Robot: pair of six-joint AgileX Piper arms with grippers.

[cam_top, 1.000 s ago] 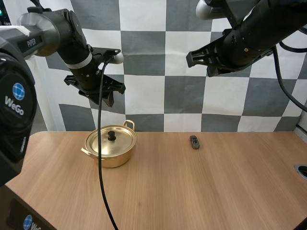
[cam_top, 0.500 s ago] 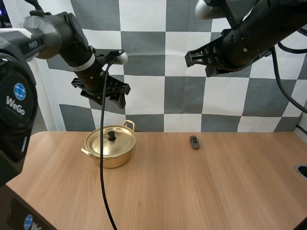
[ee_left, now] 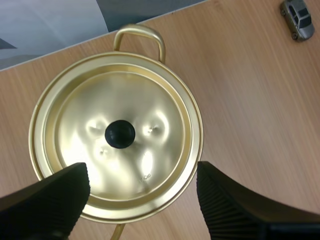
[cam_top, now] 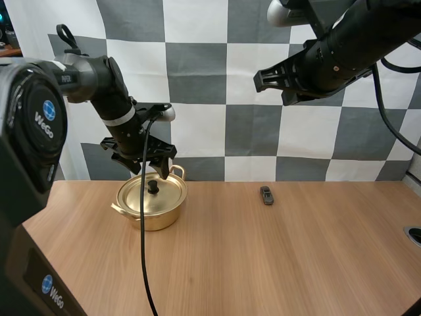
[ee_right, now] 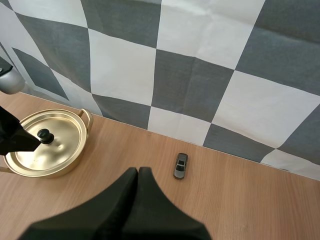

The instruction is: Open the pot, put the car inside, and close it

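The lid is round and wide and reaches past both open fingers, so my left gripper will next grab it by its narrow black knob (cam_top: 153,187) to open the pot.
The gold pot (cam_top: 152,201) stands on the table at the left with its lid (ee_left: 120,135) on; the lid has a black knob (cam_top: 153,187). My left gripper (cam_top: 150,168) hangs open just above the lid. Its two ribbed fingers (ee_left: 55,197) stand wide apart, one over each side of the pot's rim, and the gripper's middle (ee_left: 142,175) is a little off the knob. The small grey toy car (cam_top: 266,195) lies on the table to the right of the pot. High above the car my right gripper (cam_top: 263,80) is shut on nothing, its tips (ee_right: 137,174) together as one wedge.
The wooden table (cam_top: 263,263) has free room in front of and between the pot and the car. A round dark fitting (cam_top: 414,235) sits at the table's right edge. The pot's loop handle (ee_left: 140,37) points toward the back wall.
My left gripper has come down from higher above the pot to just above the lid. The right arm has barely moved. Pot and car lie as before.
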